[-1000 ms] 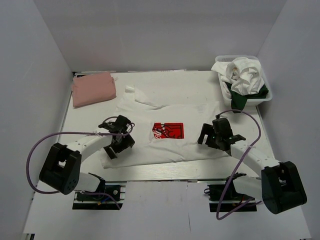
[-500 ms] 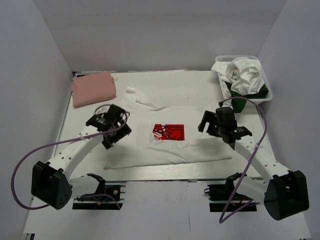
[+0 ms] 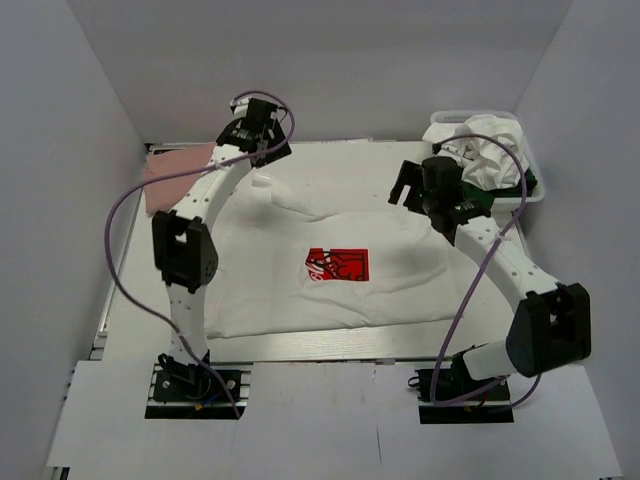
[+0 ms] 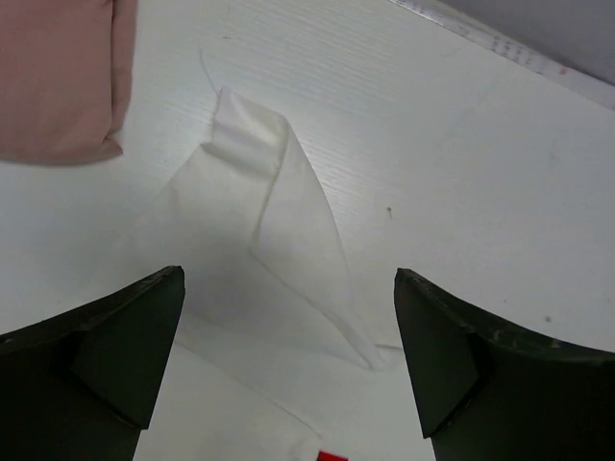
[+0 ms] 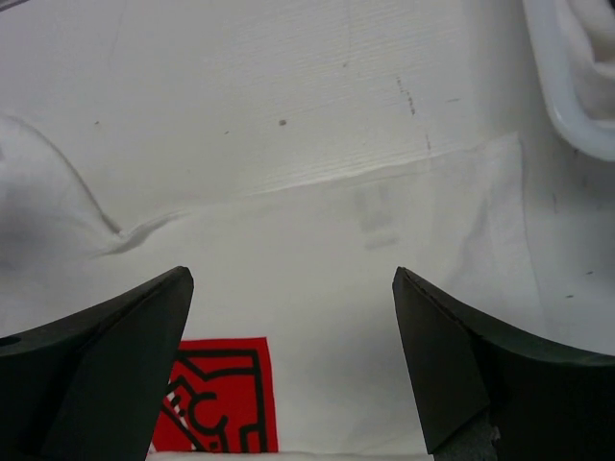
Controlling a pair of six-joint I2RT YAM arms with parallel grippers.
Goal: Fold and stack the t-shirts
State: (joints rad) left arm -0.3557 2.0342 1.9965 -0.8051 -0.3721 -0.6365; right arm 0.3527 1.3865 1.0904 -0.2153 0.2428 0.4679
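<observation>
I will fold the t-shirt's far side toward me next, so my left gripper will lift the white t-shirt [image 3: 300, 300] by the sleeve sticking out at its far edge.
A large white t-shirt [image 3: 300, 300] with a red square print [image 3: 337, 264] lies spread on the table, one sleeve [image 3: 262, 181] sticking out at the far left. A folded salmon-pink t-shirt [image 3: 165, 178] lies at the far left corner. My left gripper [image 3: 260, 145] hovers open and empty above that sleeve [image 4: 264, 211], with the pink shirt [image 4: 53, 77] to its left. My right gripper [image 3: 428, 195] hovers open and empty above the shirt's far right part [image 5: 384, 279], with the print [image 5: 223, 396] at its lower left.
A white mesh basket [image 3: 528, 196] at the far right corner holds crumpled white shirts [image 3: 488, 150] and a dark green one [image 3: 478, 203]. Its rim [image 5: 569, 110] shows at the right wrist view's upper right. White walls close in the table on three sides.
Both arms have lifted off the shirt's near half and swung to the far side, the left to the far-left sleeve, the right toward the basket. The shirt lies still.
</observation>
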